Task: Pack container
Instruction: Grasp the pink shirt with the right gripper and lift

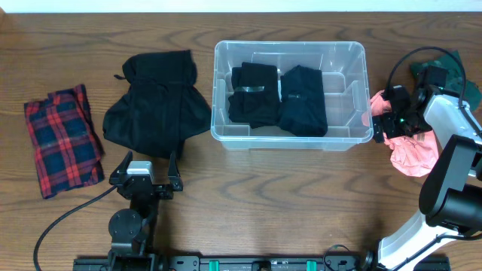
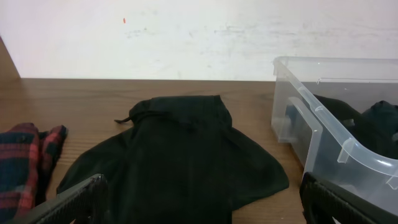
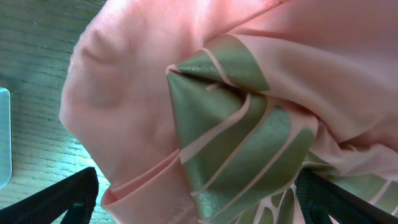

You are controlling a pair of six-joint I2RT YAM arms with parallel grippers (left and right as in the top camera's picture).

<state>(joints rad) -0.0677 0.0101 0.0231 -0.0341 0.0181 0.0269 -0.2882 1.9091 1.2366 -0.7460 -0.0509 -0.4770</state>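
My right gripper grabs the pink garment's middle, over the green printed patches, next. That keeps the garment bundled to pack into the container [image 1: 290,139].
The clear plastic container [image 1: 290,139] stands at the middle of the table with two folded black garments [image 1: 279,98] inside; its corner shows in the left wrist view [image 2: 323,134]. My right gripper [image 1: 385,120] is open just right of the container, down over a pink garment with green printed patches [image 1: 413,154]. That garment fills the right wrist view [image 3: 205,93], lying between the spread fingers [image 3: 202,211]. My left gripper [image 1: 149,162] is open and empty near the front edge, facing a black garment [image 1: 157,102], which also shows in the left wrist view [image 2: 174,155] beyond the fingers [image 2: 205,214].
A red and blue plaid garment [image 1: 62,139] lies at the far left and shows in the left wrist view [image 2: 22,162]. A dark green garment [image 1: 458,71] lies at the back right behind the right arm. A black cable [image 1: 60,218] runs along the front left.
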